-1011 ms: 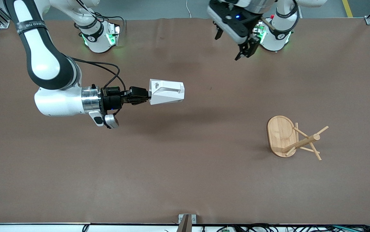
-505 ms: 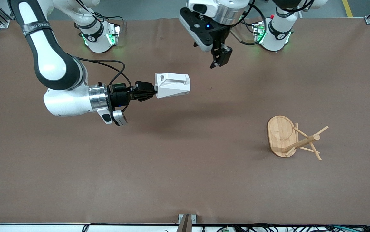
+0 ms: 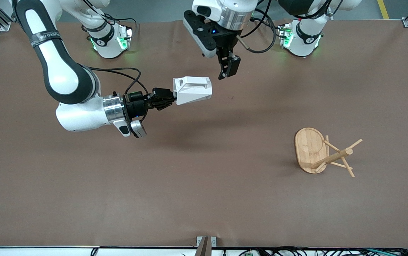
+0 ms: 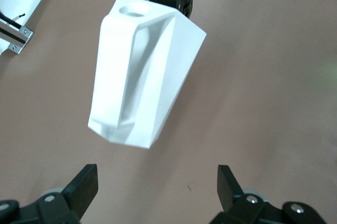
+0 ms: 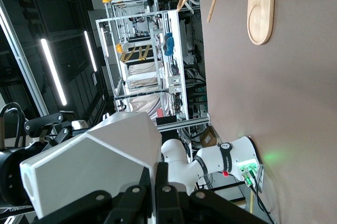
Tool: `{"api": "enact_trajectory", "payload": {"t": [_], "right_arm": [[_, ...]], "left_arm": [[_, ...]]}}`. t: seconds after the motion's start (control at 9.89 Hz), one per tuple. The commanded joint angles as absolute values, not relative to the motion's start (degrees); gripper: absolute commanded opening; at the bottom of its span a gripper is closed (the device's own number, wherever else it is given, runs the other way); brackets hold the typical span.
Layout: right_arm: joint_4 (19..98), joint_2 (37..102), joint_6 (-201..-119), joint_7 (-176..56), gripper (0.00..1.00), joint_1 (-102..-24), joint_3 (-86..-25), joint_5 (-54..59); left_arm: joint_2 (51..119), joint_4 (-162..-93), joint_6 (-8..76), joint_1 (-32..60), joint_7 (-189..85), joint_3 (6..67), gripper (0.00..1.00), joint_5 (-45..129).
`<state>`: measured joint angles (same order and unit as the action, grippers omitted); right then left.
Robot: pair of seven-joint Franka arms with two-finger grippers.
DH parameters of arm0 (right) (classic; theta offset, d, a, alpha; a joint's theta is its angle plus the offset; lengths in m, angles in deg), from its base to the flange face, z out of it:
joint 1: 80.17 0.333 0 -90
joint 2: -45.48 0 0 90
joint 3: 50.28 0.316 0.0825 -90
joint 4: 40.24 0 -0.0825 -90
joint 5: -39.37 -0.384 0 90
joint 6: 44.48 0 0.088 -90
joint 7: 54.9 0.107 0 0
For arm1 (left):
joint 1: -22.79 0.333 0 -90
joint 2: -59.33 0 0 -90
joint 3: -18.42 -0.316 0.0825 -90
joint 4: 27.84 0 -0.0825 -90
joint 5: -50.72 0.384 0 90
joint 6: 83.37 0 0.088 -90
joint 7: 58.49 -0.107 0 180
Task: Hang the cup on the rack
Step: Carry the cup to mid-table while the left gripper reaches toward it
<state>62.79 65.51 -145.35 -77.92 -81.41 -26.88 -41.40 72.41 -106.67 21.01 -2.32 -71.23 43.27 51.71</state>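
Observation:
The cup needs to hang on the bamboo rack (image 3: 326, 158), so the robot's left gripper needs to grab the cup by its base end (image 3: 207, 88) next.
The white faceted cup (image 3: 192, 90) is held up over the middle of the table, lying sideways with its handle and round hole facing upward. My right gripper (image 3: 171, 99) is shut on the cup's wall at its rim. In the right wrist view the cup (image 5: 89, 166) fills the space beside the right gripper (image 5: 158, 177). My left gripper (image 3: 225, 75) is open in the air just beside the cup's base end. The left wrist view shows the cup (image 4: 142, 71) apart from the open left gripper (image 4: 156, 182). The bamboo rack (image 3: 326, 158) stands toward the left arm's end of the table.
The brown table (image 3: 204, 192) is bare around the rack's oval base (image 3: 309, 147). The rack also shows in the right wrist view (image 5: 260, 8). Both arm bases stand along the table's edge farthest from the front camera.
My left gripper has swung from near its base toward the cup. My right gripper has carried the cup a little toward the left arm's end of the table.

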Motion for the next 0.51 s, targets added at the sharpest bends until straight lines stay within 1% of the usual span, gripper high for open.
{"api": "enact_trajectory", "payload": {"t": [0.0, 0.4], "right_arm": [[63.03, 65.52, -144.67, -78.90, 0.00, -81.40, -26.55, -43.16], [63.11, 66.66, -139.67, -82.67, 0.00, -80.61, -26.64, -42.90]], "left_arm": [[75.58, -106.15, 22.62, -3.14, -73.43, 43.47, 1.00, 53.62], [76.55, -106.15, 25.35, -3.05, -78.61, 43.12, 1.00, 53.62]]}}
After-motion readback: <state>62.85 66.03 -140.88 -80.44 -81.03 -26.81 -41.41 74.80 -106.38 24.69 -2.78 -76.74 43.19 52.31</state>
